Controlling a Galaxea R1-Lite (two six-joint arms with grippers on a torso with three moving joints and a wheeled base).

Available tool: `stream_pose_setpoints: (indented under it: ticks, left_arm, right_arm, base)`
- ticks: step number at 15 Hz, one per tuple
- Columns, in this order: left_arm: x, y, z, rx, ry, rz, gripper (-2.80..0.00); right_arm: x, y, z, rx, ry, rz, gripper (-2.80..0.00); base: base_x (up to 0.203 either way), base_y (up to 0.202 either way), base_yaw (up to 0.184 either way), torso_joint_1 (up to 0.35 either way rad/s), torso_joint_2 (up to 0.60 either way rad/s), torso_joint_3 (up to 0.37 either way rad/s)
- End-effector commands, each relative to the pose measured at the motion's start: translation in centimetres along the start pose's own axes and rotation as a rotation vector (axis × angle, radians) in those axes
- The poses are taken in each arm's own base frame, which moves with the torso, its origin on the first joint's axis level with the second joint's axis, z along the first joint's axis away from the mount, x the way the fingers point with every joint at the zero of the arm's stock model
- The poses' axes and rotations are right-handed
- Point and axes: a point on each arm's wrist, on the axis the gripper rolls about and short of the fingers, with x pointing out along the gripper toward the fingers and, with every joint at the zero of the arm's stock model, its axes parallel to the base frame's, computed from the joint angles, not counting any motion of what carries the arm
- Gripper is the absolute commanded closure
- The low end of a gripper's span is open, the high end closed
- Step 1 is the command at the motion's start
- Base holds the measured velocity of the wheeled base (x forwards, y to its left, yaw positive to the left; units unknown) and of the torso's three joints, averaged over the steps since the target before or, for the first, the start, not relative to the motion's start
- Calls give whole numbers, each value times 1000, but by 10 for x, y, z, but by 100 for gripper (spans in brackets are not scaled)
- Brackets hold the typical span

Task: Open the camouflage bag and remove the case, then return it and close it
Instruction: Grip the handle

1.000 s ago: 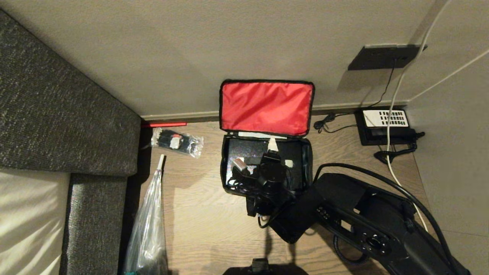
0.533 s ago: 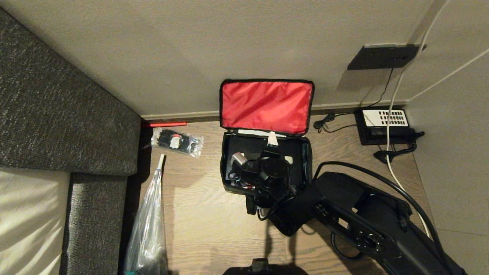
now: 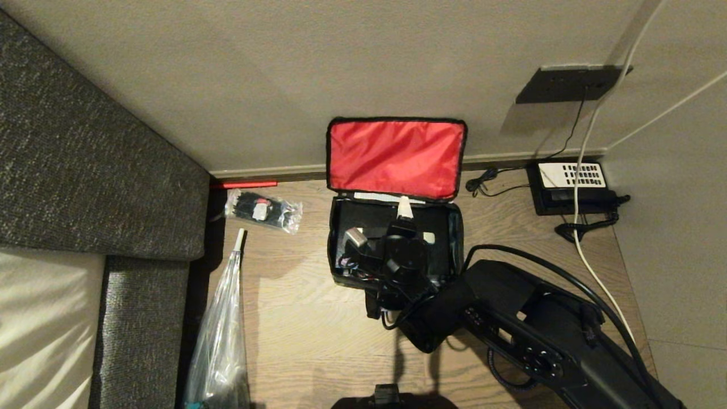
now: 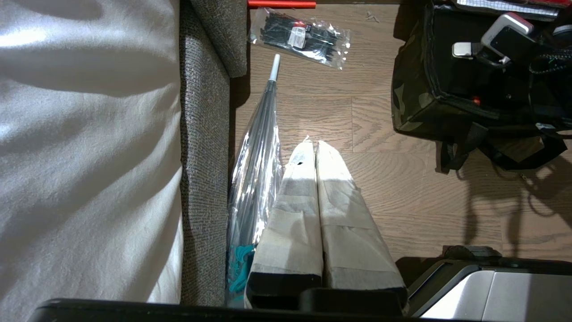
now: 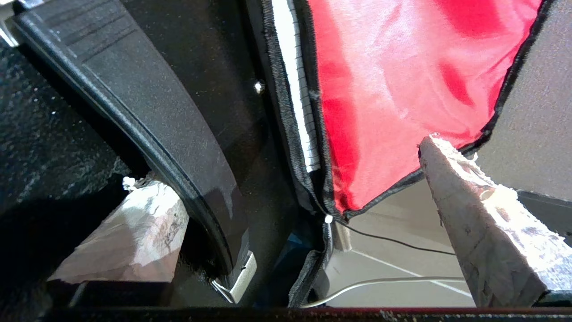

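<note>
My right gripper's fingers stand around the raised handle [image 5: 206,177], one low between it and the black case [image 5: 48,123], so it is time to close on the handle.
The camouflage bag [image 3: 454,227] stands open on the floor against the wall, its red-lined lid [image 3: 395,156] leaning back. The left wrist view shows its camouflage side [image 4: 413,105]. Inside lies the black case [image 3: 366,218]; its carrying handle [image 5: 134,112] and a silver clasp [image 5: 237,277] show close up. My right gripper [image 3: 417,224] reaches down into the bag, open wide [image 5: 279,161]. One finger [image 5: 134,232] sits low beside the case's handle, the other [image 5: 482,223] up near the lid's edge. Nothing is gripped. My left gripper [image 4: 313,143] hangs shut and empty above the floor.
A clear packet of black ties [image 3: 263,211] and a plastic-wrapped umbrella [image 3: 221,335] lie left of the bag, next to the grey sofa [image 3: 85,170]. A black telephone [image 3: 571,187] with trailing cables [image 3: 585,238] sits right, by the wall.
My right arm has pushed a little deeper into the bag, toward the lid and wall. Its jaws have stayed wide open. The bag and lid have not moved.
</note>
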Motion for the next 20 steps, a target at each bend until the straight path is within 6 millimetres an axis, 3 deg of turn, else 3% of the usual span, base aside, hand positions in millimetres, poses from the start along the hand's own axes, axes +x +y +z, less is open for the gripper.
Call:
stream_pose_setpoints:
  ticks: [1, 6, 7, 20]
  left_arm:
    - [0, 0, 0, 0, -1, 1, 0]
    - [0, 0, 0, 0, -1, 1, 0]
    - [0, 0, 0, 0, 0, 1, 0]
    - [0, 0, 0, 2, 1, 1, 0]
  right_arm:
    - [2, 4, -1, -8, 7, -9, -280]
    - [3, 5, -3, -21, 8, -3, -280]
    - [3, 5, -3, -24, 9, 0, 0]
    - [3, -2, 3, 27, 6, -47, 0]
  base:
    - [0, 0, 0, 0, 0, 0]
    - [0, 0, 0, 0, 0, 0]
    - [0, 0, 0, 0, 0, 0]
    - [0, 0, 0, 0, 0, 0]
